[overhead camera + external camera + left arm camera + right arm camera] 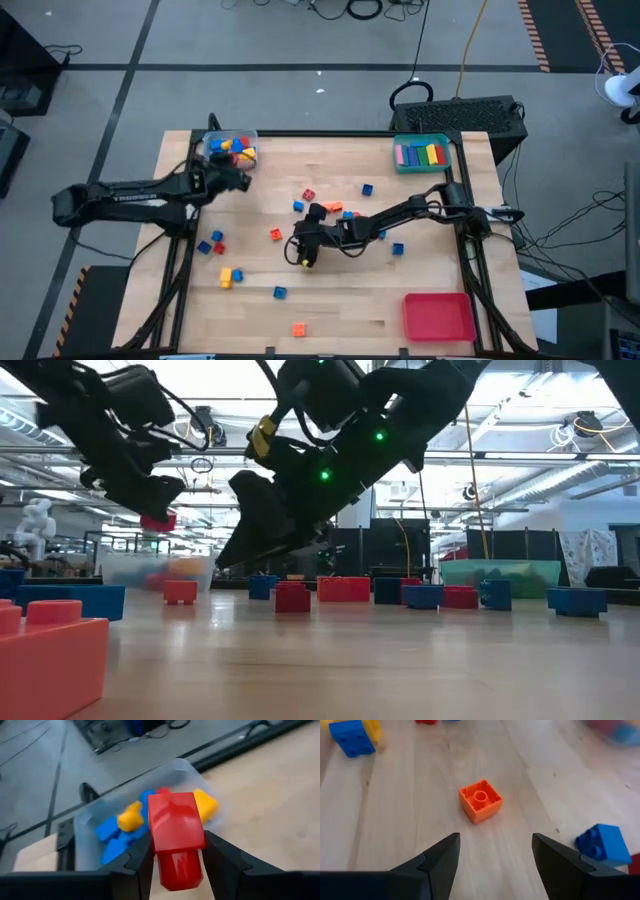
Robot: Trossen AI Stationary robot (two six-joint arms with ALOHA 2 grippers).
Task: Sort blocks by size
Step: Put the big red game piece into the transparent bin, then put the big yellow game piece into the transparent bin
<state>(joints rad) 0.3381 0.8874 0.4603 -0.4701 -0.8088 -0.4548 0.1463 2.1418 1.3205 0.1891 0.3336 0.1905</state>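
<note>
The red block's lower end hangs across the clear tray's near rim [236, 165], so the block moves over the clear tray's inside, before my left gripper releases it.
A red block [176, 832] sits in my shut left gripper [175, 842], at the near rim of the clear tray [212, 136] at the table's far left. That tray holds blue, yellow and red blocks [131, 817]. My right gripper [495, 840] stands open mid-table [296, 243], just short of an orange block [480, 800] that rests flat on the wood, hollow side up. Its fingers do not touch the orange block. Blue, red, orange and yellow blocks [230, 277] lie scattered over the table. My left gripper pinches the red block by two opposite sides [154, 845] between its two fingers. The fingers slant down toward the clear tray. The block is lifted clear of the table [158, 521].
A teal tray [447, 160] with long coloured bars stands at the far right. A red tray [438, 316] lies at the near right. A blue block [602, 842] lies close to my right gripper's finger. Loose blocks dot the table's middle [367, 188] and near left.
</note>
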